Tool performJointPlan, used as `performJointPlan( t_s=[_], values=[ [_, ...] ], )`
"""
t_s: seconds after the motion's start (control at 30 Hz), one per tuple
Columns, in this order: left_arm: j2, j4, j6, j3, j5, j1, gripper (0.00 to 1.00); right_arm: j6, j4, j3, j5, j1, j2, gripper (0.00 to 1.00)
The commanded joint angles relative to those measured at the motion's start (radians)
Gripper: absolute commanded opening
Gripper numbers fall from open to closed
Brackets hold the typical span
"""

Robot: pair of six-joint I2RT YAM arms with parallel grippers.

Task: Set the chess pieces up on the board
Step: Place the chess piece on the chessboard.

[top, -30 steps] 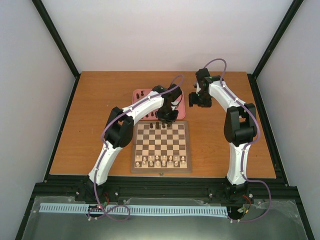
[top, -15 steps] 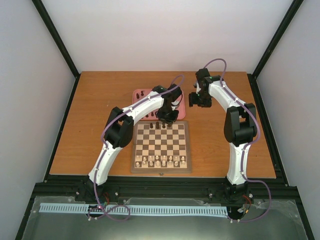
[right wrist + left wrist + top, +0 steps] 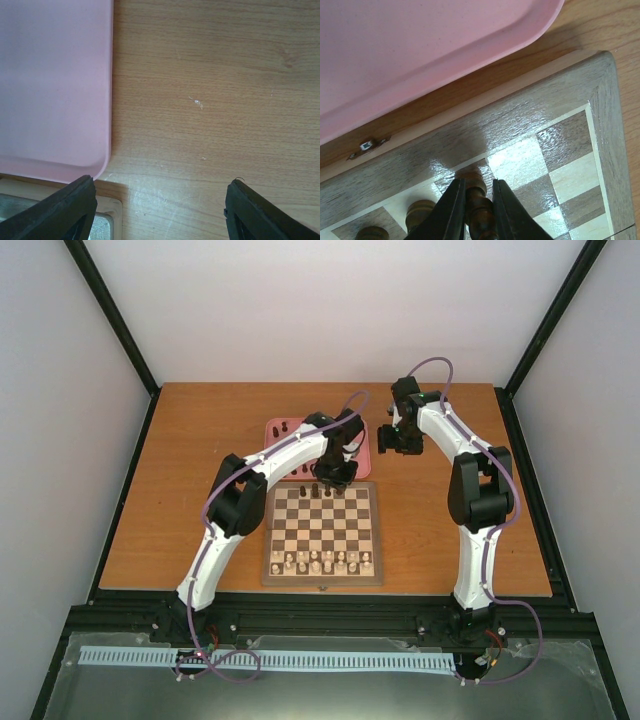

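The base of the dark chess piece is in the dark square, so the piece would stand there. My left gripper should open now.
The board (image 3: 322,530) lies between the arms, with pale pieces (image 3: 322,560) along its near rows and a few dark chess pieces (image 3: 316,490) on its far row. My left gripper (image 3: 338,478) hangs over the far row, right of them. In the left wrist view it (image 3: 476,184) is shut on a dark chess piece (image 3: 479,202), whose base is at a dark square near the board's border (image 3: 555,95). Two more dark pieces (image 3: 419,214) stand just left. My right gripper (image 3: 160,200) is open over bare table, nothing between its fingers.
A pink tray (image 3: 283,440) sits just beyond the board, partly under the left arm, with a few dark pieces (image 3: 283,427) in it. Its rim (image 3: 107,100) and the board's far right corner (image 3: 111,212) show beside my right gripper. Black frame posts border the table.
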Motion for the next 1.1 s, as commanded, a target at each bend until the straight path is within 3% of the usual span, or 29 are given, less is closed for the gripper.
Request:
performJointPlan(
  t_s=[0.0,0.5,1.07],
  values=[
    [-0.018,-0.020,0.020,-0.022,-0.013,-0.016,0.09,0.004,0.010,-0.004,-0.001,-0.006,-0.021,0.71],
    [-0.017,-0.021,0.024,-0.010,-0.022,-0.016,0.24,0.004,0.009,0.000,-0.001,-0.006,-0.018,0.71],
    [0.015,-0.033,0.028,0.060,-0.029,-0.016,0.28,0.001,0.006,0.004,-0.001,-0.006,-0.016,0.71]
  ],
)
